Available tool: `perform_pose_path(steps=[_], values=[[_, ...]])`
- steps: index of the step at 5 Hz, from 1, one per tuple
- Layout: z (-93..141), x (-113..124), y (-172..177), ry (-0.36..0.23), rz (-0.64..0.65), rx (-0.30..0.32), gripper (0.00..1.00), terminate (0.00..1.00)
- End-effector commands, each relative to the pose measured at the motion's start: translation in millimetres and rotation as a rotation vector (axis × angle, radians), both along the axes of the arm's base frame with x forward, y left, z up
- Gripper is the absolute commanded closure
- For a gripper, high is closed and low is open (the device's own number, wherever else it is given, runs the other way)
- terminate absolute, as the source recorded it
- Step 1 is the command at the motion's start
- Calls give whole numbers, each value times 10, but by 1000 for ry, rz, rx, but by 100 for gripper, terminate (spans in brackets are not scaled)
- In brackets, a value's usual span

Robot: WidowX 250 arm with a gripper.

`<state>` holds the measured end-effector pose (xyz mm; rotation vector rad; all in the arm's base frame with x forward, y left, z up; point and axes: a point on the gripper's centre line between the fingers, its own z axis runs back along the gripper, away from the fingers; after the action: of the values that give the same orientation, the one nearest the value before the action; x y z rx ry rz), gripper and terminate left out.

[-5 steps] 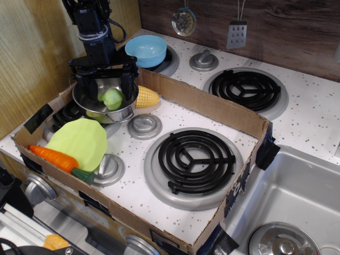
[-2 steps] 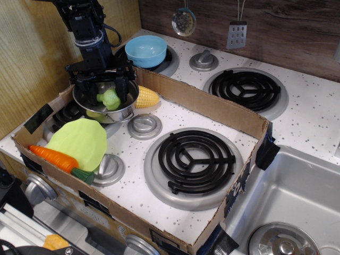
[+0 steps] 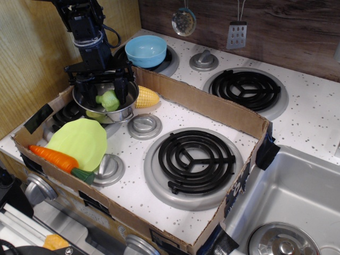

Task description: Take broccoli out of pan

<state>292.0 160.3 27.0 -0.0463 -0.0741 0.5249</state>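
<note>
I will pick up the broccoli by its lumpy head and stem end (image 3: 108, 100) with my gripper next. Then it can come out of the pan (image 3: 123, 112).
The broccoli (image 3: 109, 100), a small light-green toy, lies inside the pan (image 3: 123, 112), a shiny steel pot at the back left of the cardboard tray. My gripper (image 3: 101, 91) hangs straight down over the pan. Its black fingers (image 3: 122, 86) are spread wide and reach down into the pan, one on each side of the broccoli. The right finger presses on the broccoli. The left fingertip is partly hidden behind the pan's rim.
A yellow corn cob (image 3: 147, 97) lies right of the pan. A lime-green plate (image 3: 84, 142) and an orange carrot (image 3: 52, 156) lie in front of it. A light-blue bowl (image 3: 146, 50) stands behind. Cardboard walls (image 3: 212, 108) enclose a black burner (image 3: 196, 155). A sink (image 3: 303, 196) is at right.
My gripper has shifted slightly left over the pan. The broccoli has rolled a little to the left, and its stem now points left.
</note>
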Motion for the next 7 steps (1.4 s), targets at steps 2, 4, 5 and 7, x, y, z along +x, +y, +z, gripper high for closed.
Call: perform_pose_path(steps=[2,4,5,7], values=[[838,60,-107,-9,40,140,100,0],[1043,73,-581,-28,89,180,100,0],[976,151,-876,-7,113,127,100,0],[639,388,-1167,-22,69,15,100,0]])
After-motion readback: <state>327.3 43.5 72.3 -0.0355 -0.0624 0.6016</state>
